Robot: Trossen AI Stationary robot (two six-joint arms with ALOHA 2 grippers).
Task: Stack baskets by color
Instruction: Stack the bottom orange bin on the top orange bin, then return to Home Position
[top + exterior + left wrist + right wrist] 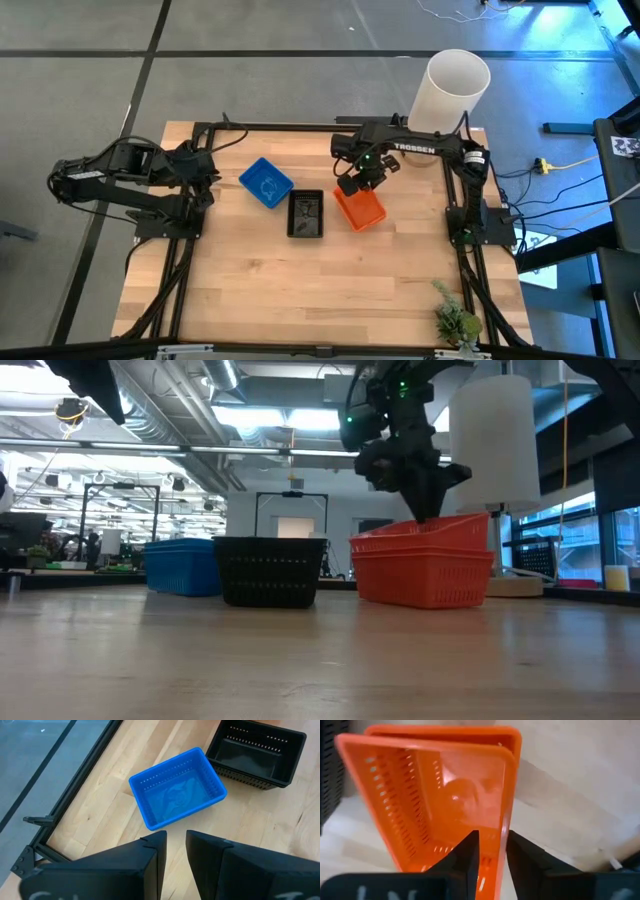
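Observation:
The tilted upper orange basket needs to sit squarely inside the lower orange one, so my open right gripper needs to lift clear of its wall [504, 815] next and then move away.
Three groups of baskets stand in a row on the wooden table: a blue basket [266, 183] [177, 787], a black basket [305, 214] [270, 570], and an orange basket [435, 795] that sits slightly tilted inside another orange one [425, 575]. My right gripper [492, 852] [352, 190] points down over the orange pair, open, with the upper basket's wall between its fingers. My left gripper [175, 855] [205, 185] hangs open and empty above the table's left side, short of the blue basket. My right gripper comes from above with one finger inside and one outside the upper orange basket's end wall [506, 827]. Whether the fingers touch the wall, I cannot tell. The basket rests in the lower orange basket, which stands on the table.
A tall white cylinder [450, 90] stands at the far right corner, just behind the right arm. A small green plant [455, 320] is at the near right corner. The near half of the table [300, 300] is bare wood.

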